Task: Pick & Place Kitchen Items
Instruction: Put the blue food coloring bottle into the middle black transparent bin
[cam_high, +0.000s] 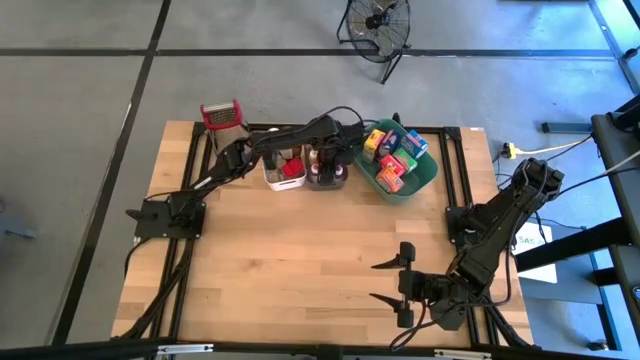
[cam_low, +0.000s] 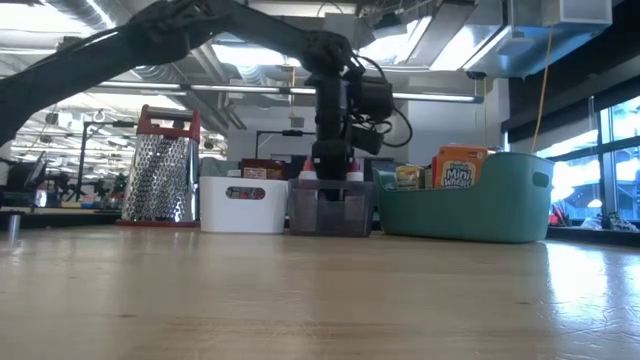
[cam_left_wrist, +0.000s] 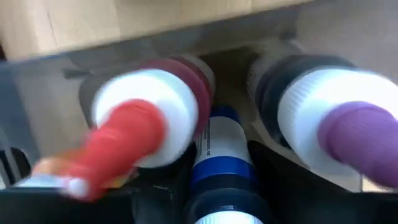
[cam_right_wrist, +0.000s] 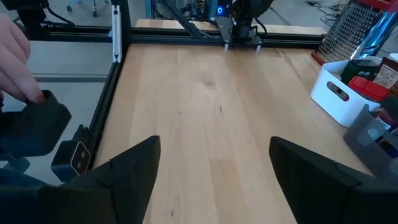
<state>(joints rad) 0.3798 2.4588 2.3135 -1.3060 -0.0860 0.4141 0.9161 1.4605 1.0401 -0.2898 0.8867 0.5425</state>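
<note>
The lower end (cam_left_wrist: 224, 115) of the bottle reaches down between the squeeze bottles in the dark bin (cam_left_wrist: 233, 68), so it is time for my left gripper to let go now.
My left gripper (cam_high: 326, 156) points straight down into the dark see-through bin (cam_low: 330, 212) at the far middle of the table. It is shut on a small bottle with a blue and white label (cam_left_wrist: 219, 149). The bottle goes down between two squeeze bottles that stand in the bin, one with a red nozzle (cam_left_wrist: 127, 140) and one with a purple nozzle (cam_left_wrist: 339, 124). Other kitchen items fill the white bin (cam_high: 285, 176) and the teal bin (cam_high: 428, 172). My right gripper (cam_high: 400, 285) stands open near the table's front right, with nothing between its fingers. My left gripper pinches the labelled bottle's upper body (cam_left_wrist: 217, 186) between its two fingers, coming from above and pointing down. The bottle hangs upright below the fingers, its lower end down among the bottles in the bin. Whether that end touches the bin's floor does not show.
A steel grater with a red handle (cam_high: 222, 115) stands at the far left, beside the white bin. The three bins sit in a row along the far edge. Bare wood lies between them and my right gripper. A person's hand (cam_right_wrist: 15, 56) shows beyond the table's edge.
</note>
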